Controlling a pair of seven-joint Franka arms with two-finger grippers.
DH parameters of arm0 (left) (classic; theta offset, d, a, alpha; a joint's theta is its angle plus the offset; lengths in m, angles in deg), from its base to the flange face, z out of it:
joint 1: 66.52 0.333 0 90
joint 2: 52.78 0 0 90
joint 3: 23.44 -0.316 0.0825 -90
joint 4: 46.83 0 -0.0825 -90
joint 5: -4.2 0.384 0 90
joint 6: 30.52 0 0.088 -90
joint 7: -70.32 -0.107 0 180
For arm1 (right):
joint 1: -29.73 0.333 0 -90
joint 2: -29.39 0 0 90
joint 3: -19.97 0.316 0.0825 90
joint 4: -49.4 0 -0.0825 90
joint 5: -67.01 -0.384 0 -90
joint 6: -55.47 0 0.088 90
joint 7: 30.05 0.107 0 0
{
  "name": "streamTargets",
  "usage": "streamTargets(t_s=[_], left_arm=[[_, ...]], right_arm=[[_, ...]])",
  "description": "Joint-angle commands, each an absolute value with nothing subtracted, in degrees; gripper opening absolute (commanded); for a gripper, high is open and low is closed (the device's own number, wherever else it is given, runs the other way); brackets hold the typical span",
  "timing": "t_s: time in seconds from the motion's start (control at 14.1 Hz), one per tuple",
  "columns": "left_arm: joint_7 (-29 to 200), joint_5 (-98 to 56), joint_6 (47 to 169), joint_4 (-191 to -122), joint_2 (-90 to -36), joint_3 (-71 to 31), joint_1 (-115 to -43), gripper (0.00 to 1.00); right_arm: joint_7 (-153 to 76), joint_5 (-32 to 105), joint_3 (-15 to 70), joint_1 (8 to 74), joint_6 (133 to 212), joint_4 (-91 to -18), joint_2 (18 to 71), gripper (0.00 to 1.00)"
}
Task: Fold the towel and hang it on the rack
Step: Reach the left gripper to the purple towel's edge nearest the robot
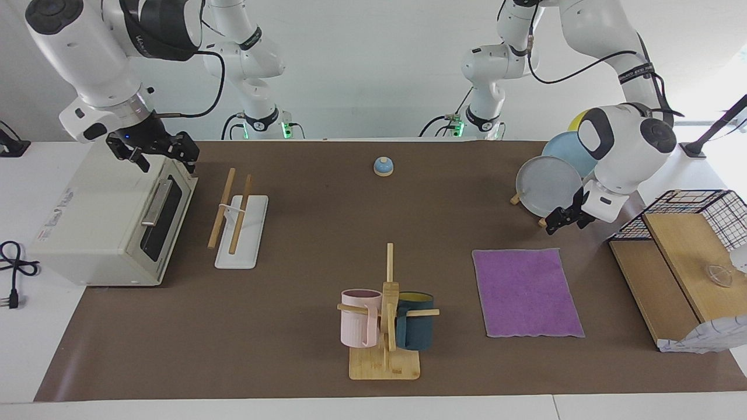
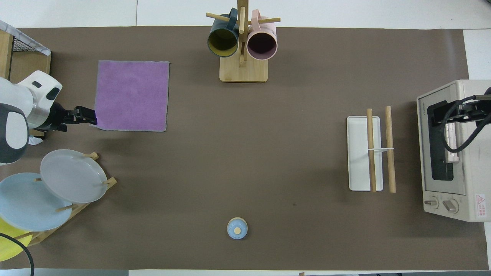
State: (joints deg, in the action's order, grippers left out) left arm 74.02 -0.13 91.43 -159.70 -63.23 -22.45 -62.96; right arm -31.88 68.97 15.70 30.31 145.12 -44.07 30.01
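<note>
The towel's purple side (image 2: 132, 96) lies flat, so the robot's left gripper will next pinch the towel by its edge (image 2: 97, 126) nearest the robot, where a finger can slip under.
The towel (image 1: 527, 291) (image 2: 131, 96) lies flat on the brown mat, purple face up, toward the left arm's end of the table. My left gripper (image 1: 563, 221) (image 2: 86, 115) hangs low and open with nothing in it. It sits just off the towel's corner that is nearest the robots, between the towel and the plate stand. The rack (image 1: 233, 213) (image 2: 378, 153), two light-wood rods on a white base, stands toward the right arm's end beside the toaster oven. My right gripper (image 1: 154, 153) (image 2: 466, 111) waits open and empty over the toaster oven's top front edge.
A plate stand (image 1: 548, 186) with grey, blue and yellow plates stands close to the left gripper. A wire basket and a wooden box (image 1: 677, 251) sit at that table end. There is also a mug stand (image 1: 385, 315) with two mugs, a small blue bell (image 1: 383, 167) and the toaster oven (image 1: 111, 221).
</note>
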Motion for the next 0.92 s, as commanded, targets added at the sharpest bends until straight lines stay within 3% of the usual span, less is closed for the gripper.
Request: streamTargets(t_s=[0.0, 0.85], left_arm=[[74.0, -3.5, 94.3, -159.2, -64.6, -22.3, -63.4, 1.00], [73.7, -4.0, 103.5, -159.0, -72.4, -22.2, -64.0, 1.00]], right_arm=[[-33.1, 68.8, 16.1, 29.6, 145.7, -45.3, 28.9, 1.00], [-33.1, 68.8, 16.1, 29.6, 145.7, -45.3, 28.9, 1.00]])
